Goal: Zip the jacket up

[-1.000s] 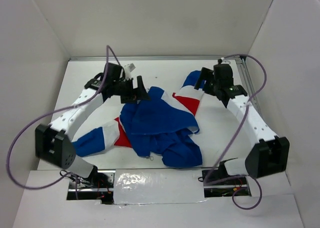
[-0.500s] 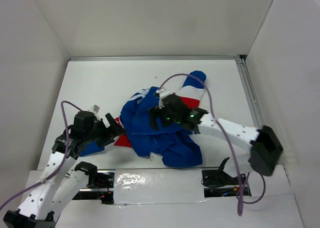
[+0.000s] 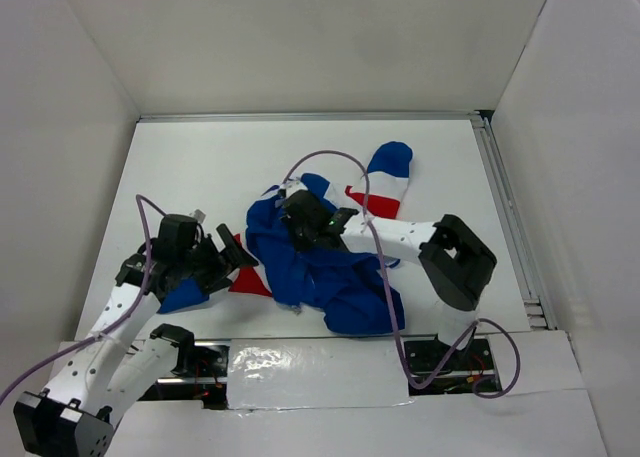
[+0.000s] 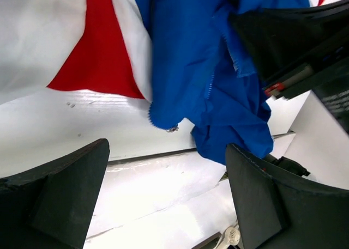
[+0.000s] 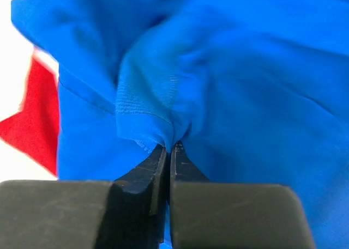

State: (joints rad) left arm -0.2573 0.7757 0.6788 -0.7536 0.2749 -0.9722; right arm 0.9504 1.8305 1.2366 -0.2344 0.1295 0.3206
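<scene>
My left gripper grips the jacket's blue cloth near the middle of the heap next, leaving the zipper end free, to spread the jacket for zipping.
The jacket (image 3: 345,292) lies crumpled mid-table, blue with red and white panels, one sleeve (image 3: 385,177) reaching to the far right. My right gripper (image 3: 298,219) sits on the heap's upper left. In the right wrist view this right gripper (image 5: 170,146) is shut on a raised fold of the blue jacket (image 5: 245,96). My left gripper (image 3: 236,255) is open at the jacket's left edge, low over the table. In the left wrist view the left gripper (image 4: 163,200) holds nothing. Beyond it, a small metal zipper end (image 4: 172,129) hangs at a blue hem of the jacket (image 4: 185,64).
White walls enclose the table on three sides. A metal rail (image 3: 508,217) runs along the right edge. Crinkled tape (image 3: 300,365) covers the near edge between the arm bases. Purple cables (image 3: 330,157) loop above both arms.
The right arm came from the far right onto the upper left of the jacket. The right gripper went from open to shut on blue fabric. The left arm pulled back to the near left.
</scene>
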